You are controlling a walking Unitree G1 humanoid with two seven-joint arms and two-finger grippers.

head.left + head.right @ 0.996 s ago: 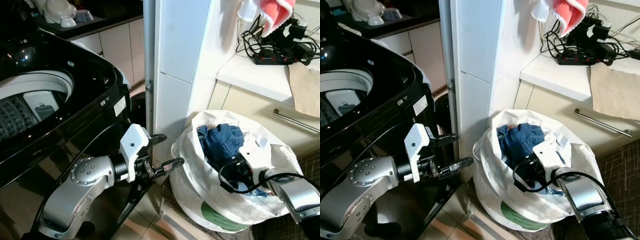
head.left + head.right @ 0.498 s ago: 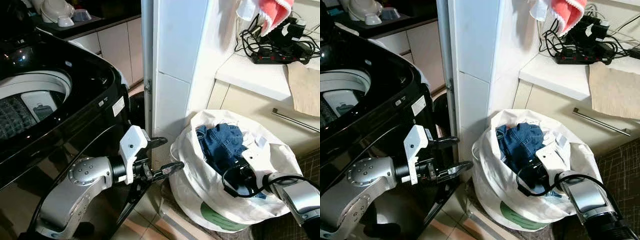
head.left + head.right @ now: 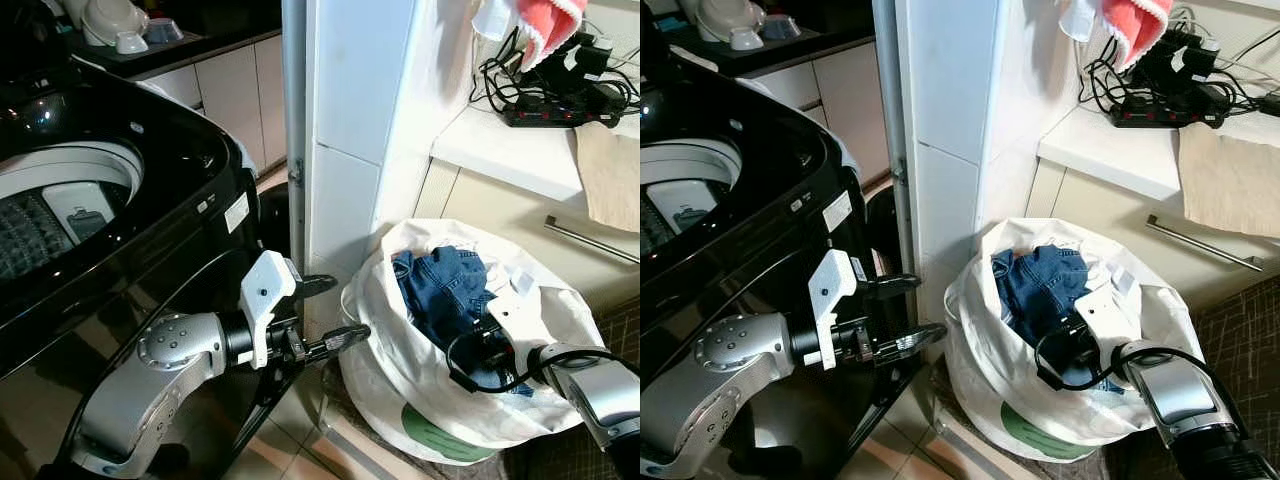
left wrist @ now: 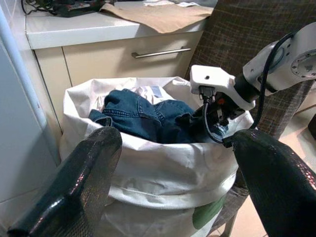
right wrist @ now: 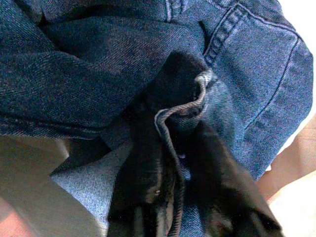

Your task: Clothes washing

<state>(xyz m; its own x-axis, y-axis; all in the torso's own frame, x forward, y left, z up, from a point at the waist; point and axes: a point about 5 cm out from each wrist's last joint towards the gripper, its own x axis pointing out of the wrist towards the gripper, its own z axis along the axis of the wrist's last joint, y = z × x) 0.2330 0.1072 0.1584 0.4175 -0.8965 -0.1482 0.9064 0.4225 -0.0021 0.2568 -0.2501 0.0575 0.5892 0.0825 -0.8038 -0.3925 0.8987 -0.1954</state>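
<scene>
The rest of the jeans (image 3: pixel 445 285) lies loose in the bag. My right gripper has the raised fold between its fingers and will lift the jeans out by it next.
A white laundry bag (image 3: pixel 400 385) stands on the floor beside a white pillar, with blue jeans (image 3: pixel 445 285) heaped in it. My right gripper (image 5: pixel 180 163) is down inside the bag, shut on a folded edge of the jeans (image 5: pixel 197 94). Its white wrist (image 3: pixel 515 318) shows at the bag's right rim. My left gripper (image 3: pixel 345 307) hovers open just left of the bag, its fingers (image 4: pixel 89 168) spread wide toward the bag (image 4: pixel 158 168). The black top-loading washing machine (image 3: pixel 150 240) is on the left with its drum opening (image 3: pixel 60 200) uncovered.
A white counter (image 3: pixel 520 150) behind the bag holds a power strip with tangled cables (image 3: pixel 560 85) and brown paper (image 3: pixel 610 170). A red and white towel (image 3: pixel 545 25) hangs above. A dark woven surface (image 3: pixel 1240 330) stands at the right. Tiled floor (image 3: pixel 290 450) lies below.
My right wrist has drawn back slightly toward the bag's right rim, still down in the jeans. The left arm has barely moved.
</scene>
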